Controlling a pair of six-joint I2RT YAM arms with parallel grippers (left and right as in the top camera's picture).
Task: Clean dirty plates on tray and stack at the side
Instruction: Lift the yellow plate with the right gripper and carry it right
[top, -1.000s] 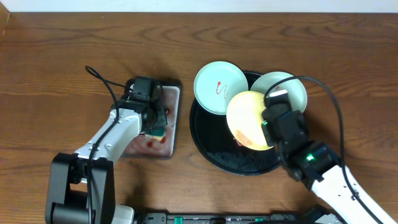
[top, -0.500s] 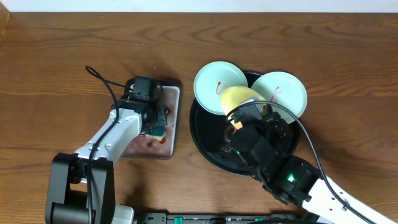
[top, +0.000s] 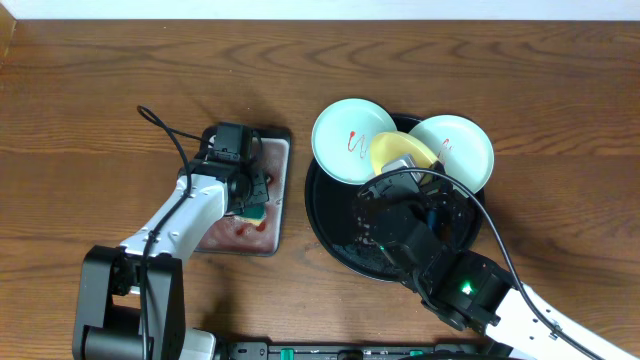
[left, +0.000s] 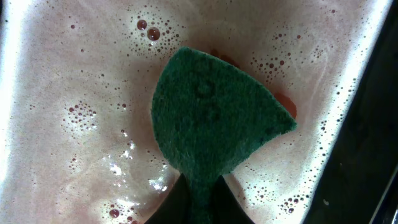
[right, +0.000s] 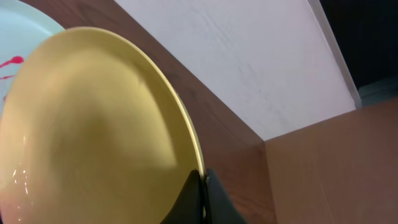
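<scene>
I should let go with my left gripper now: pinkish soapy water surrounds the green sponge (left: 214, 115), so it would end up inside the sponge tray.
My right gripper (right: 203, 170) is shut on the rim of the pale yellow plate (right: 93, 124). It holds the plate tilted steeply above the black tray (top: 335, 225). In the overhead view only the plate's upper part (top: 402, 153) shows past the right arm. Two mint-white plates with red smears lie at the tray's back, one on the left (top: 350, 138) and one on the right (top: 460, 145). My left gripper (left: 201, 176) is shut on a green sponge (left: 214, 115), over pink foamy water.
The rectangular sponge tray (top: 282, 150) lies left of the black tray and holds the pinkish soapy water. The left arm's black cable (top: 165, 130) loops over the table behind it. A white wall and a brown board edge show in the right wrist view.
The right arm swung left over the tray and turned the yellow plate from face-up to steeply tilted. The left arm and sponge have not moved.
</scene>
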